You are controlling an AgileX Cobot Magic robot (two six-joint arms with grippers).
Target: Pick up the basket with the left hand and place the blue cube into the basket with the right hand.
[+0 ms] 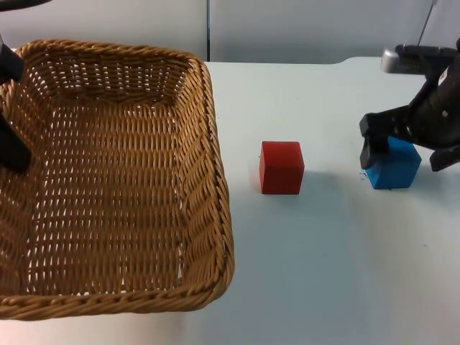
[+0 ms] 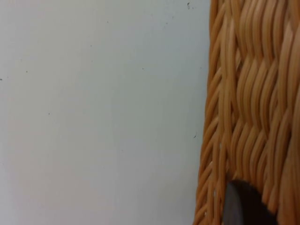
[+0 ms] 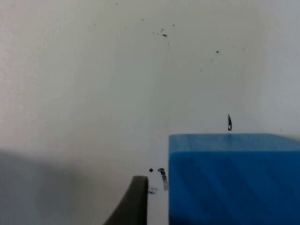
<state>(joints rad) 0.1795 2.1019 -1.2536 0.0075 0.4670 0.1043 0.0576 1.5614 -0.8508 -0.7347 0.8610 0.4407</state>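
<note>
My right gripper will next pick up the blue cube by its opposite sides, to place it into the wicker basket.
The woven wicker basket takes up the left side of the top view, looming large and near the camera. My left gripper is shut on its left rim; in the left wrist view a black fingertip presses against the basket's weave. The blue cube rests on the table at the right. My right gripper is open and straddles it, one finger on each side. In the right wrist view a fingertip stands just beside the cube with a narrow gap.
A red cube sits on the white table between the basket and the blue cube. The grey partition wall closes the far edge.
</note>
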